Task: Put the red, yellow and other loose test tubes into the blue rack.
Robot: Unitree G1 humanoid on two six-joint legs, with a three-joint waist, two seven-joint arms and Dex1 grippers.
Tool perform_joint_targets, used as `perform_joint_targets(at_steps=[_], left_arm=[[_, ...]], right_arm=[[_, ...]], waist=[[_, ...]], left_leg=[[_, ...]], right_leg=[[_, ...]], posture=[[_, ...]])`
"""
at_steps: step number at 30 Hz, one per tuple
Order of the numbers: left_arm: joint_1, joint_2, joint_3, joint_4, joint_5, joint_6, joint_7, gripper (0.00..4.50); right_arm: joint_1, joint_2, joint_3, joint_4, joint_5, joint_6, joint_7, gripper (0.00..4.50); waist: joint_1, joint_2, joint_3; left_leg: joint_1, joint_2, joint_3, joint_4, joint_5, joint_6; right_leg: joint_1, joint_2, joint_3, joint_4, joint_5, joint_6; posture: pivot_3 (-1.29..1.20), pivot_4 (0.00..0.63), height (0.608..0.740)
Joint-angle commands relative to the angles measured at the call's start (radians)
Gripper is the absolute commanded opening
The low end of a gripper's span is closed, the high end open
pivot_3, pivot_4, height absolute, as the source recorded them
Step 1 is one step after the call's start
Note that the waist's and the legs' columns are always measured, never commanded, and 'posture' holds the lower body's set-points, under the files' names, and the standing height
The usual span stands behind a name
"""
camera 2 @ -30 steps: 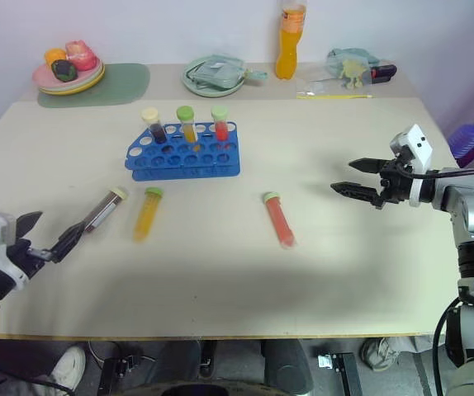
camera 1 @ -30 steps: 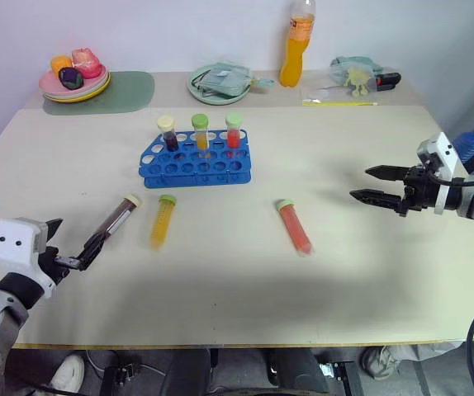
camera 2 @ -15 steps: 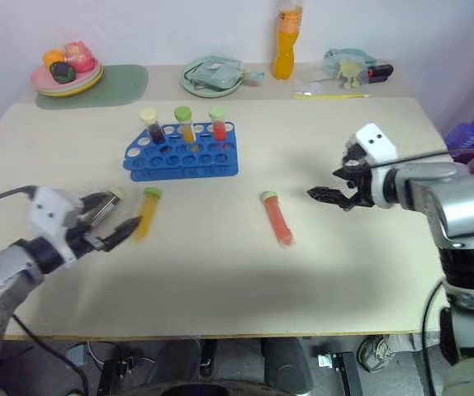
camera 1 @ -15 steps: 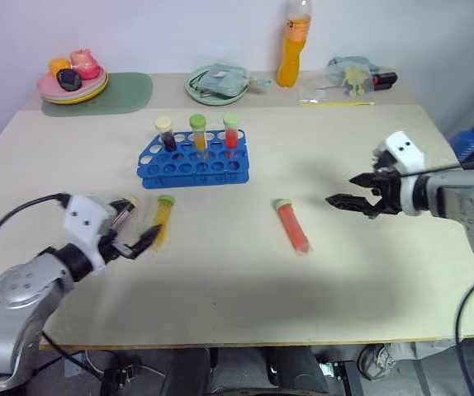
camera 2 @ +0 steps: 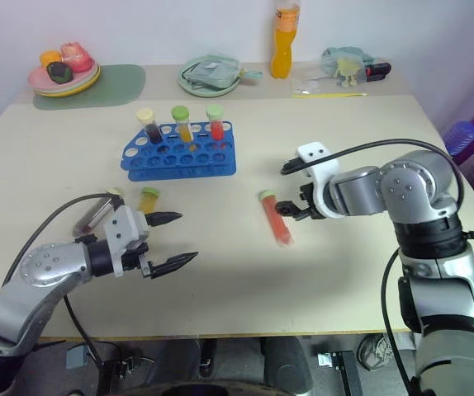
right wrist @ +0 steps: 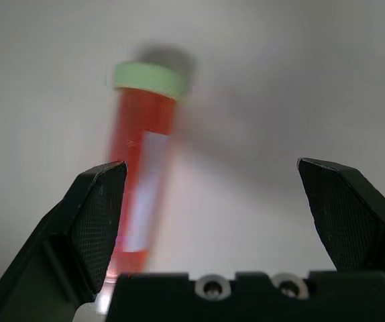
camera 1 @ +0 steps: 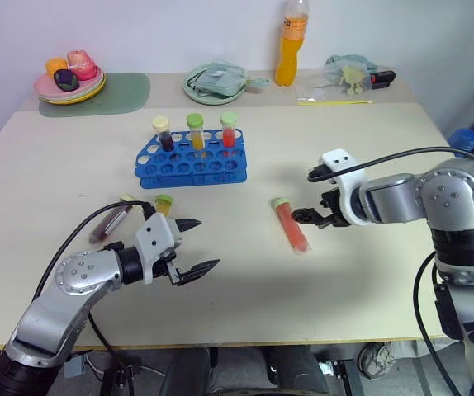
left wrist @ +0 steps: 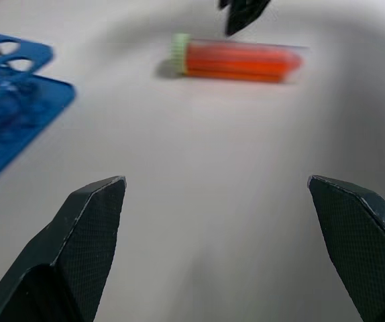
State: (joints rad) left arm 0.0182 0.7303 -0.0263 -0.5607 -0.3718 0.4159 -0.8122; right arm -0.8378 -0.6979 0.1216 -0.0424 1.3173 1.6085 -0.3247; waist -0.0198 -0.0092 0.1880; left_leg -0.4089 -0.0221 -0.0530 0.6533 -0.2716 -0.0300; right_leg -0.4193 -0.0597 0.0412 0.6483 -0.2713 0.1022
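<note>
The red tube [camera 1: 291, 227] [right wrist: 141, 176] is off to one side below my right gripper's fingers, not centred between them. My right gripper needs to move about 3 cm across toward the tube and lower about 2 cm before it closes on it.
The blue rack [camera 1: 189, 174] sits left of the table's middle with three capped tubes upright in its back row. A red tube [camera 1: 291, 227] with a green cap lies flat right of centre. My right gripper [camera 1: 305, 216] hangs open just above and beside it, and in the right wrist view the red tube [right wrist: 141, 176] lies by one finger. My left gripper [camera 1: 210, 242] is open and empty over bare table. Behind it show the yellow tube's green cap [camera 1: 163, 200] and the dark brown tube [camera 1: 110, 222]. The left wrist view looks across at the red tube [left wrist: 236, 59].
Along the far edge stand an orange drink bottle [camera 1: 289, 48], a green plate [camera 1: 196, 85] with a packet, stacked plates [camera 1: 70, 88] of toy food on a green mat [camera 1: 125, 86], and small items [camera 1: 353, 72] at the back right.
Both arms swung inward. The left gripper moved right, past the brown and yellow tubes. The right gripper moved left to the red tube and tipped downward. Both stayed open.
</note>
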Motion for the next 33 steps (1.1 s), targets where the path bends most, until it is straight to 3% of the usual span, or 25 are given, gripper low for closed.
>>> perform_joint_targets(at_steps=[1, 3, 5, 11, 19, 22, 26, 28, 33], left_arm=[[0.025, 0.02, -0.016, -0.029, 0.049, -0.061, -0.017, 4.5], [0.035, 0.017, -0.018, -0.024, 0.059, -0.071, -0.017, 4.5], [0.044, 0.005, -0.015, -0.027, 0.061, -0.074, -0.008, 4.5], [0.076, -0.004, -0.005, -0.046, 0.067, -0.078, 0.009, 4.5], [0.09, -0.003, 0.006, -0.049, 0.07, -0.08, 0.02, 4.5], [0.09, -0.002, 0.007, -0.05, 0.071, -0.08, 0.022, 4.5], [0.094, -0.002, 0.01, -0.052, 0.07, -0.079, 0.025, 4.5], [0.097, -0.002, 0.013, -0.054, 0.07, -0.078, 0.026, 4.5], [0.106, -0.003, 0.026, -0.052, 0.073, -0.077, 0.032, 4.5]], right_arm=[[-0.067, 0.007, 0.065, 0.064, 0.349, -0.041, -0.296, 4.48], [-0.076, -0.034, 0.174, 0.069, 0.568, -0.161, -0.486, 4.48], [-0.075, -0.041, 0.234, 0.075, 0.648, -0.228, -0.598, 4.48], [-0.057, -0.022, 0.268, 0.084, 0.655, -0.299, -0.758, 4.48], [-0.078, 0.029, 0.253, 0.146, 0.655, -0.297, -0.816, 4.48], [-0.077, 0.048, 0.245, 0.168, 0.655, -0.291, -0.826, 3.6], [-0.082, 0.058, 0.235, 0.183, 0.655, -0.293, -0.852, 1.56], [-0.085, 0.064, 0.228, 0.187, 0.655, -0.294, -0.859, 0.75], [-0.138, 0.057, 0.228, 0.129, 0.651, -0.299, -0.795, 0.74]], waist=[[0.0, 0.0, 0.0], [0.003, 0.0, 0.0], [0.006, 0.0, 0.0], [0.004, 0.0, 0.0], [0.003, 0.0, 0.0], [0.003, 0.0, 0.0], [0.004, 0.0, 0.0], [0.003, 0.0, 0.0], [0.002, 0.0, 0.0]], left_leg=[[0.0, 0.0, 0.0, 0.0, 0.0, 0.0], [0.0, 0.0, 0.001, 0.002, 0.0, 0.0], [-0.002, 0.0, 0.0, 0.005, 0.0, 0.001], [-0.003, 0.0, 0.0, 0.01, -0.001, 0.003], [-0.003, 0.001, 0.0, 0.01, -0.001, 0.003], [-0.003, 0.001, 0.0, 0.01, -0.001, 0.003], [-0.003, 0.001, 0.0, 0.01, -0.001, 0.003], [-0.003, 0.001, 0.0, 0.01, -0.001, 0.003], [-0.003, 0.001, 0.0, 0.01, -0.001, 0.003]], right_leg=[[0.0, 0.0, 0.0, 0.0, 0.0, 0.0], [0.0, 0.001, 0.0, 0.001, 0.0, 0.0], [0.0, 0.002, 0.0, 0.001, 0.0, 0.0], [0.001, 0.003, 0.0, 0.003, 0.0, 0.001], [0.001, 0.003, 0.0, 0.003, 0.0, 0.001], [0.001, 0.003, 0.0, 0.003, 0.0, 0.001], [0.001, 0.003, 0.0, 0.003, 0.0, 0.001], [0.001, 0.003, 0.0, 0.003, 0.0, 0.001], [0.001, 0.003, 0.0, 0.003, 0.0, 0.001]], posture=[[0.0, 0.15, 0.729], [0.0, 0.15, 0.729], [0.0, 0.15, 0.729], [0.0, 0.15, 0.729], [0.0, 0.15, 0.729], [0.0, 0.15, 0.729], [0.0, 0.15, 0.729], [0.0, 0.15, 0.729], [0.0, 0.15, 0.729]])
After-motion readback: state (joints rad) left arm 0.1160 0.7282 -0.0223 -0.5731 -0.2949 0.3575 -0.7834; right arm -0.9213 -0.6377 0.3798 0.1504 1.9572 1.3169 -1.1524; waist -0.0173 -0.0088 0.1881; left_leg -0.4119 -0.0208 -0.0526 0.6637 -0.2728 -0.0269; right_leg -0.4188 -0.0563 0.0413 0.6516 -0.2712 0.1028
